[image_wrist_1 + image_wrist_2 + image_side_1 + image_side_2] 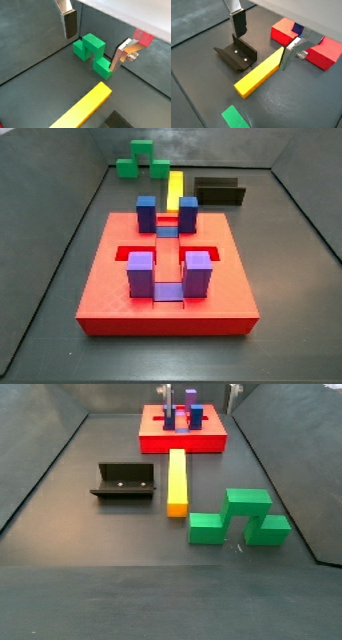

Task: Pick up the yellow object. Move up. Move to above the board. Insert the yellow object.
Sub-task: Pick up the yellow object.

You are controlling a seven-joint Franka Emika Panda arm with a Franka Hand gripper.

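Next, my gripper reaches the yellow bar and grips it around its middle, leaving the bar's underside free to go in flat between the posts on the board.
The yellow object, a long yellow-orange bar (177, 479), lies flat on the dark floor between the fixture and the green blocks, pointing at the board. It also shows in both wrist views (83, 110) (261, 72) and in a side view (175, 186). The board (167, 293) is a thick red slab with blue and purple posts (183, 429) (286, 31). My gripper (93, 42) (264, 39) hangs open and empty well above the floor. Its silver fingers (69, 22) (290, 54) touch nothing. Only the fingertips (167, 392) show at the edge of a side view.
Green blocks (238, 519) (92, 52) (134, 158) stand beside the bar's end away from the board. The dark fixture (123, 482) (238, 55) (218, 190) stands on the bar's other side. Grey walls enclose the floor.
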